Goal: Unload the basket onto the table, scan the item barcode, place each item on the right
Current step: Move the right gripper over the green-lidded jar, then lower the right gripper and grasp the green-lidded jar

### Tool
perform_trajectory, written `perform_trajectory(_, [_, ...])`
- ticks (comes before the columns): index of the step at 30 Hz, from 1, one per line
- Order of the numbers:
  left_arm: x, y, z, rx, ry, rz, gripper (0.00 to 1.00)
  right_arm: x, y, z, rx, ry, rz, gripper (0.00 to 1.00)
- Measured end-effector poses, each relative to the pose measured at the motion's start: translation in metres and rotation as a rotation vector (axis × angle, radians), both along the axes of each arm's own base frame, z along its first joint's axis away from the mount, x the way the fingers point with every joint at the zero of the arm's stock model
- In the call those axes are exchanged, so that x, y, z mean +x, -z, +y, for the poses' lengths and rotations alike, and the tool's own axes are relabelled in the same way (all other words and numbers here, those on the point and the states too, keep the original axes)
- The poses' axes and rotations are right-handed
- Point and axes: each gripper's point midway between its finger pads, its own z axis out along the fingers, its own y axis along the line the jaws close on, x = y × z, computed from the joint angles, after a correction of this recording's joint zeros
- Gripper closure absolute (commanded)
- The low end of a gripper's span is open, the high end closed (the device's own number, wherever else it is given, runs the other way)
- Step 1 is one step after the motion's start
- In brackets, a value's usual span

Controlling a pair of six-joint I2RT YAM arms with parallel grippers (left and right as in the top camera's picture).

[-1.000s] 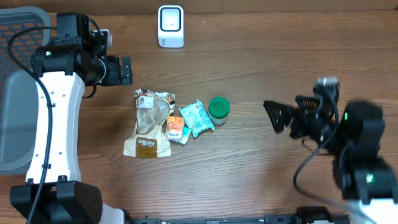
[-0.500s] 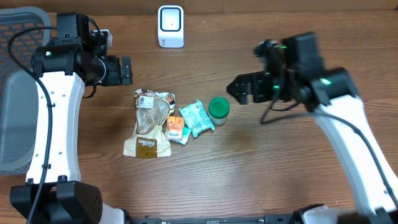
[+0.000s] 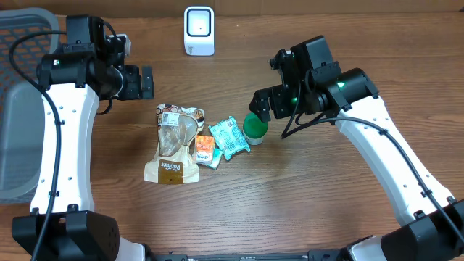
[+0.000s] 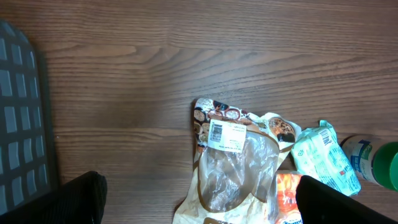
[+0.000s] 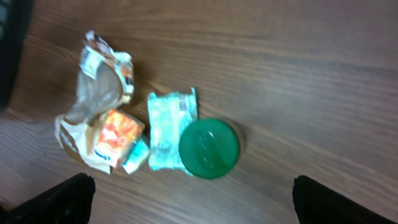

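My right gripper is going to grip the green-lidded container by its lid from above next, so that the container's side label stays uncovered for scanning.
Four items lie together mid-table: a clear and tan bag (image 3: 174,145) with a barcode label (image 4: 225,135), an orange packet (image 3: 205,151), a teal packet (image 3: 229,136) and a green-lidded container (image 3: 254,127). The white scanner (image 3: 199,30) stands at the far edge. My right gripper (image 3: 262,109) hovers open just above and beside the green lid (image 5: 209,148), holding nothing. Up and to the left of the bag, my left gripper (image 3: 147,82) hangs open and empty. In the left wrist view the bag (image 4: 233,162) lies ahead of the left gripper (image 4: 199,205).
A grey plastic basket (image 3: 18,123) stands at the table's left edge and also shows in the left wrist view as the basket (image 4: 18,124). Bare wooden table surrounds the pile of items.
My right arm has swung in from the right side of the table to the green-lidded container. The left arm and the items have not moved.
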Motion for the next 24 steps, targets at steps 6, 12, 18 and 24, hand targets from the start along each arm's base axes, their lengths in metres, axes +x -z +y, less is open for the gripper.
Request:
perform_trajectory(6, [0.0, 0.0, 0.0, 0.0, 0.0, 0.0, 0.01, 0.008, 0.004, -0.002, 0.018, 0.102, 0.029, 0.02])
perform_trajectory(12, [0.0, 0.0, 0.0, 0.0, 0.0, 0.0, 0.0, 0.019, 0.034, -0.004, -0.021, 0.166, 0.093, 0.03])
perform_trajectory(18, [0.0, 0.0, 0.0, 0.0, 0.0, 0.0, 0.0, 0.026, 0.065, -0.007, -0.077, 0.188, 0.143, 0.08])
perform_trajectory(24, [0.0, 0.0, 0.0, 0.0, 0.0, 0.0, 0.0, 0.024, 0.08, 0.0, -0.109, 0.178, 0.166, 0.08])
